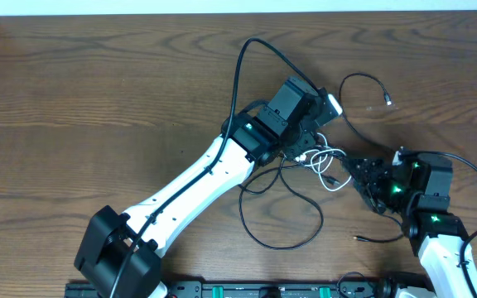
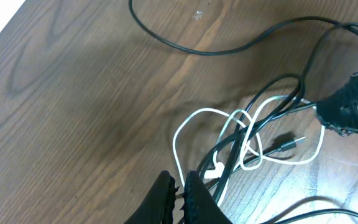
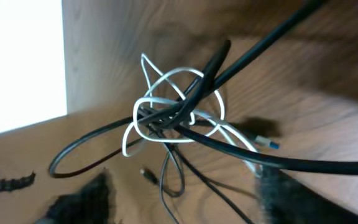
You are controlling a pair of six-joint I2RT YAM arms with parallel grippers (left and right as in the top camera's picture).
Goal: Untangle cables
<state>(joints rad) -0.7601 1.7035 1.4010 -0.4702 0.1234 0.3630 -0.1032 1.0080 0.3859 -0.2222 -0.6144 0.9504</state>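
Note:
The robot's right gripper will next grab the white cord [image 2: 191, 118] by its loop at the knot's near edge [image 2: 297, 163], so that the black cables can be untangled.
The cables [image 1: 322, 162] lie knotted mid-table: a white cord [image 2: 191, 118] looped through several thin black ones [image 2: 272, 102]. My left gripper [image 1: 306, 152] sits at the knot's left side; in its wrist view the fingers [image 2: 180, 188] are shut with the white cord running in between them. My right gripper [image 1: 361, 175] is at the knot's right edge. Its wrist view is blurred; the two fingers stand far apart, open [image 3: 185, 199], with the knot [image 3: 166, 118] just ahead and only loose black strands between them. A black plug [image 2: 288, 144] lies free beside the knot.
One black cord runs off to the upper right and ends in a small plug [image 1: 387, 103]. Another black loop [image 1: 280, 247] spreads toward the table's front edge. The left arm's thick wire [image 1: 240, 70] arches above the wooden table [image 1: 98, 99].

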